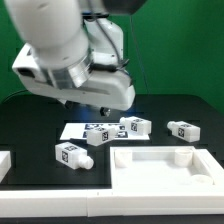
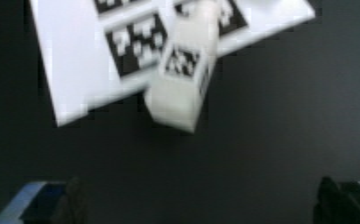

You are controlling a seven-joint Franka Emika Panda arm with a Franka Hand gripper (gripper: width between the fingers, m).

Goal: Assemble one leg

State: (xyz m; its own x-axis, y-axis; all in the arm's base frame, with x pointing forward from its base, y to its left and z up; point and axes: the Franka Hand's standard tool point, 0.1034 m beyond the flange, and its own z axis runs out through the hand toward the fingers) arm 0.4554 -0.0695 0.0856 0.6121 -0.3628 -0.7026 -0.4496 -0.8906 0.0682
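The robot's gripper next needs to grab the leg by its tagged body [image 1: 101, 134] [image 2: 184, 64], to assemble one leg into the white tray-like panel.
In the wrist view a leg [image 2: 182, 75], a short white post with black-and-white tags, lies partly on the marker board [image 2: 88, 70], one end over the black table. My gripper [image 2: 198, 205] is open and empty above the table, apart from this leg, with one fingertip [image 2: 52, 200] at each side of the picture. In the exterior view several legs lie in a row: one [image 1: 100, 133] on the marker board [image 1: 75, 129], one [image 1: 135, 126] beside it, one [image 1: 183, 130] farther to the exterior view's right and one [image 1: 72, 153] nearer the front. My dark fingertips show below the white gripper body [image 1: 80, 70] there.
A big flat white tray-like panel [image 1: 165, 165] lies at the front on the exterior view's right. A white part [image 1: 4, 162] shows at the exterior view's left edge. A green wall stands behind the black table.
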